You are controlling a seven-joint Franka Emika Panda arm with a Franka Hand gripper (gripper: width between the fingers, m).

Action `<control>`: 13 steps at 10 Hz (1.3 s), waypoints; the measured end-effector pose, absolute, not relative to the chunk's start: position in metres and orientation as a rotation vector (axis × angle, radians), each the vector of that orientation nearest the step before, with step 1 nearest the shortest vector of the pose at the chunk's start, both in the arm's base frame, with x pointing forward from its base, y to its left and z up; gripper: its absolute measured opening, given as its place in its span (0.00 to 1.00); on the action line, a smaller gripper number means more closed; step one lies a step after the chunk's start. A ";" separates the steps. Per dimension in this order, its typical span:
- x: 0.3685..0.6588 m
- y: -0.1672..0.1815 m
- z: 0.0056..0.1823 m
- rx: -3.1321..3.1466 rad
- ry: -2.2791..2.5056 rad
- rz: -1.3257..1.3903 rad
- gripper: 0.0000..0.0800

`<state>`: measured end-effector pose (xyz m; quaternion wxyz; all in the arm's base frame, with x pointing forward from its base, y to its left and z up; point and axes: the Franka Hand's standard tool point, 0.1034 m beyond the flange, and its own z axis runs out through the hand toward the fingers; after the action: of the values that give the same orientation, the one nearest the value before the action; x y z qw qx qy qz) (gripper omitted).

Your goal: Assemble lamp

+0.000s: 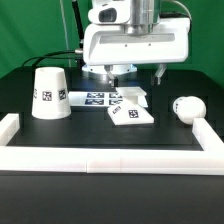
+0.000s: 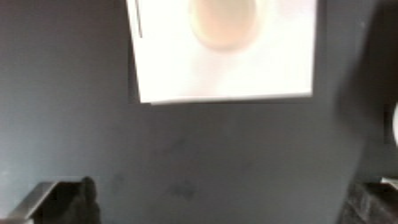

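My fingers must still go about 3 cm down and about 3 cm across, toward the lamp base (image 2: 228, 99), before closing on it.
The flat square lamp base (image 1: 131, 114) lies on the black table near the middle, tags facing up. In the wrist view the base (image 2: 226, 70) shows as a white square with an oval socket, away from the fingers. The tapered shade (image 1: 50, 92) stands wide end down at the exterior view's left. The round-headed bulb (image 1: 186, 107) lies at the exterior view's right. My gripper (image 1: 134, 75) hangs above the table just behind the base, open and empty. In the wrist view the gripper (image 2: 217, 205) has bare table between its fingertips (image 2: 54, 202).
The marker board (image 1: 95, 98) lies flat between the shade and the base. A long white border rail (image 1: 110, 158) runs along the front and up both sides. The arm's white body fills the top of the exterior view.
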<state>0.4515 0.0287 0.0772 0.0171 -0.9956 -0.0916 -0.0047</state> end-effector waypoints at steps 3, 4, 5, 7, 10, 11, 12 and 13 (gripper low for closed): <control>0.433 0.028 0.068 -3.095 -0.298 -0.010 0.88; 0.431 0.029 0.064 -3.094 -0.299 -0.006 0.88; 0.430 0.029 0.060 -3.094 -0.300 -0.007 0.88; 0.428 0.030 0.053 -3.093 -0.300 0.004 0.88; 0.425 0.029 0.047 -3.092 -0.296 0.018 0.88; 0.425 0.029 0.046 -3.092 -0.293 0.022 0.88; 0.424 0.029 0.044 -3.091 -0.294 0.028 0.72; 0.424 0.029 0.044 -3.091 -0.296 0.027 0.67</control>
<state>0.4239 0.0289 0.0441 0.0181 -0.9953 -0.0952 0.0087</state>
